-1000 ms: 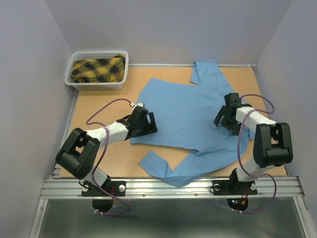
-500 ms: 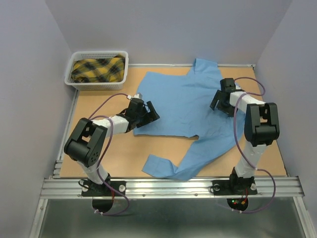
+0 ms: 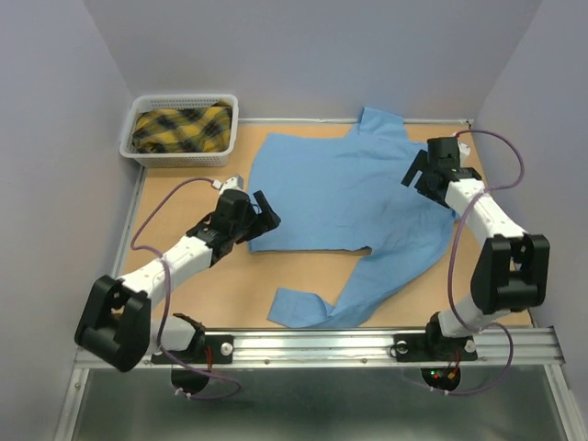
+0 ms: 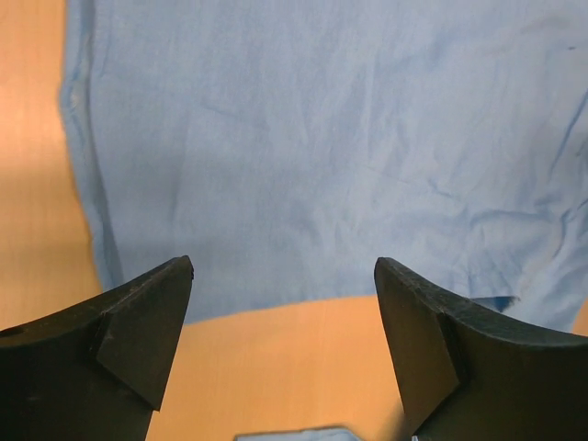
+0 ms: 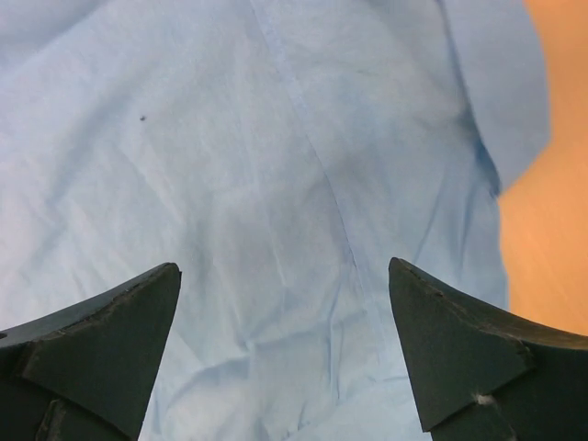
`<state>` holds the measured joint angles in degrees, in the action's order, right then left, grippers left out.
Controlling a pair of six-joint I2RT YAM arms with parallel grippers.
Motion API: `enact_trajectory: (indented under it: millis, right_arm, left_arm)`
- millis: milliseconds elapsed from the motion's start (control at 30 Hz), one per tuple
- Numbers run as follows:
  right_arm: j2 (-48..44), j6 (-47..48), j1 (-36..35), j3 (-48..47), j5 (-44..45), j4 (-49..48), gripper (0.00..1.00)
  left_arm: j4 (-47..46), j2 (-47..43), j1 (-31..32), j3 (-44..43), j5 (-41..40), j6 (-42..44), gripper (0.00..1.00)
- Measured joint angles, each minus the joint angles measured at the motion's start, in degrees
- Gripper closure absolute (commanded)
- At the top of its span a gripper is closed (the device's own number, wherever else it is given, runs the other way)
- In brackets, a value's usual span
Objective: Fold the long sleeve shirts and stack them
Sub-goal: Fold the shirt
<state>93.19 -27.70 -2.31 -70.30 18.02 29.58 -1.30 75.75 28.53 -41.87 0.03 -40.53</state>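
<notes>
Next, the left gripper grabs the light blue long sleeve shirt by its near hem corner (image 3: 255, 245) to fold the shirt's near side over its body.
One light blue long sleeve shirt (image 3: 335, 193) lies spread flat on the orange table, one sleeve (image 3: 322, 303) trailing toward the near edge and the other (image 3: 381, 124) bunched at the back. My left gripper (image 3: 264, 214) stands open at the shirt's left hem, nothing between its fingers. In the left wrist view this gripper (image 4: 283, 266) hovers over the hem edge of the shirt (image 4: 322, 138) and bare table. My right gripper (image 3: 420, 173) is open over the shirt's right shoulder area. The right wrist view shows this gripper (image 5: 285, 266) above wrinkled cloth of the shirt (image 5: 276, 138), holding nothing.
A white basket (image 3: 179, 158) at the back left holds a yellow and black plaid cloth (image 3: 181, 129). Grey walls close in the table on three sides. A metal rail (image 3: 312, 344) runs along the near edge.
The left gripper drew back leftward off the shirt to its hem edge. The right gripper moved up and toward the back. The shirt's body slid a little toward the back.
</notes>
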Motion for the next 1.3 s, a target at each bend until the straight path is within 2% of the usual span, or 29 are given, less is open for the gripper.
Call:
enact_trajectory:
  millis: [133,233,533,733,833,933,1133,1167,1300]
  right_arm:
    - [-10.8,-3.9,1.0,6.8,-0.4,0.5,0.01]
    - [-16.3,-7.3,3.6,12.5,-2.0,1.5,0.01]
    - [-23.2,-13.3,5.2,21.2,-5.3,3.4,0.02]
    - [-24.8,-15.3,5.2,25.0,-6.1,3.4,0.02]
    - [-25.5,-15.6,5.2,26.2,-6.5,3.3,0.02]
    - [-26.4,-15.7,5.2,27.2,-6.5,3.1,0.02]
    - [-26.7,-16.8,5.2,28.2,-6.3,3.0,0.04]
    - [-26.7,-17.1,5.2,28.3,-6.1,2.9,0.06]
    - [-26.5,-18.5,5.3,29.0,-6.0,2.5,0.09]
  left_arm:
    - [1.5,-10.6,0.0,7.7,-1.5,-6.0,0.11]
    - [2.3,-13.0,0.0,11.8,-1.8,-10.4,0.12]
    - [3.1,-8.8,0.0,13.9,-3.3,-20.1,0.22]
    - [-0.3,-2.7,0.2,13.0,-4.4,-24.8,0.26]
    - [-1.7,-1.2,0.2,12.5,-4.8,-26.2,0.32]
    - [-1.9,-0.8,0.2,12.5,-5.4,-27.6,0.41]
    - [-1.9,-1.2,0.2,14.2,-6.6,-29.5,0.66]
    - [-1.7,-1.6,0.2,14.6,-6.8,-29.8,0.74]
    - [-0.8,-2.5,0.3,15.7,-7.4,-30.3,0.88]
